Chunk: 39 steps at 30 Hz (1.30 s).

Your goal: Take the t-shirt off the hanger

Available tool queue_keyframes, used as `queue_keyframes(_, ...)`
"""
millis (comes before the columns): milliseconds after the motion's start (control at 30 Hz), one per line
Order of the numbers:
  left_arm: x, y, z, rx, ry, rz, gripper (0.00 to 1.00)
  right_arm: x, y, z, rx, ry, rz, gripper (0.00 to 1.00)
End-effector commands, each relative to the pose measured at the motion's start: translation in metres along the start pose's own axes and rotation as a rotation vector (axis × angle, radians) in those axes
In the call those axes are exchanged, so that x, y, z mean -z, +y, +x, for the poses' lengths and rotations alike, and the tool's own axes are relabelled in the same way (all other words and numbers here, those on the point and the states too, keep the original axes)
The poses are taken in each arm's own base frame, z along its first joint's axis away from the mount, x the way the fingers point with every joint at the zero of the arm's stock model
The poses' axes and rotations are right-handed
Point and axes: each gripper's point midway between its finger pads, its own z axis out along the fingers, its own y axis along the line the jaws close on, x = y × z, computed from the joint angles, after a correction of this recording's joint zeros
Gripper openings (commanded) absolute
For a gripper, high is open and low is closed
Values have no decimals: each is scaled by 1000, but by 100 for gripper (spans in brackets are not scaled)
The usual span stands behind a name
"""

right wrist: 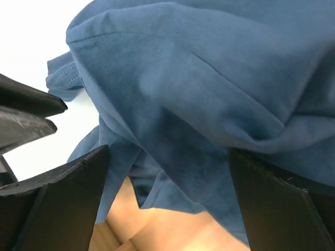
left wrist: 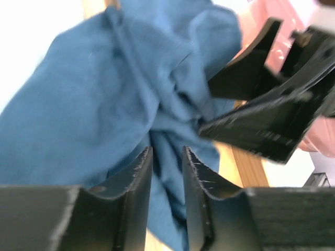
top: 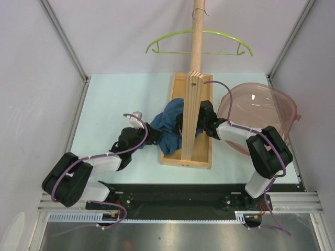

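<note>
The t-shirt [top: 168, 124] needs to be drawn into the bowl, so my right gripper should grab it by its bunched folds on the side of the pole away from the bowl.
The dark teal-blue t-shirt [top: 168, 124] lies crumpled on the wooden base of the stand, off the hanger. The lime-green hanger [top: 225, 35] hangs bare by its hook at the top of the pole. My left gripper [top: 153, 134] is at the shirt's left side. In the left wrist view its jaws [left wrist: 167, 154] are nearly together with a fold of the shirt [left wrist: 104, 104] in the narrow gap. My right gripper [top: 203, 124] is at the shirt's right side. In the right wrist view it [right wrist: 170, 157] is wide open with the shirt [right wrist: 209, 78] bunched just beyond its fingers.
The wooden pole [top: 196, 57] rises from a wooden tray base [top: 202, 155] between the two grippers. A clear pink bowl [top: 261, 112] sits at the right, under the right arm. Grey walls close in the back and sides.
</note>
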Motion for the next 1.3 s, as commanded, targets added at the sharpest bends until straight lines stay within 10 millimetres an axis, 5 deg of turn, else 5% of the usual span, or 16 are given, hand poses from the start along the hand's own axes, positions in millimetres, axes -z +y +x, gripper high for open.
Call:
queue_keyframes(0,-11,-31,-34,-48,-97,84,32,-12,13,-27,118,-73,-47,100)
queue_keyframes(100,-4,-19,-33,-70,-124,29,34,-19,14,-19,149,-43,-65,100)
queue_keyframes(267,8,3,-17,-85,-104,-37,40,-37,-12,2,108,25,26,99)
queue_keyframes(367,14,5,-20,-78,-147,-39,41,-45,-23,8,94,55,75,90)
queue_keyframes(467,18,9,-23,-61,-178,-51,40,-46,-24,5,93,54,97,58)
queue_keyframes(500,20,12,-20,-60,-181,-56,40,-45,-25,3,84,47,107,40)
queue_keyframes(633,20,13,-21,-55,-188,-62,40,-34,-18,-14,68,-12,104,17)
queue_keyframes(733,19,13,-21,-55,-188,-60,40,-19,-6,-31,40,-71,66,0)
queue_keyframes(900,19,14,-21,-50,-193,-66,40,18,6,-62,-18,-186,41,0)
queue_keyframes(1267,20,14,-20,-49,-196,-67,40,131,-15,-115,-114,-420,191,0)
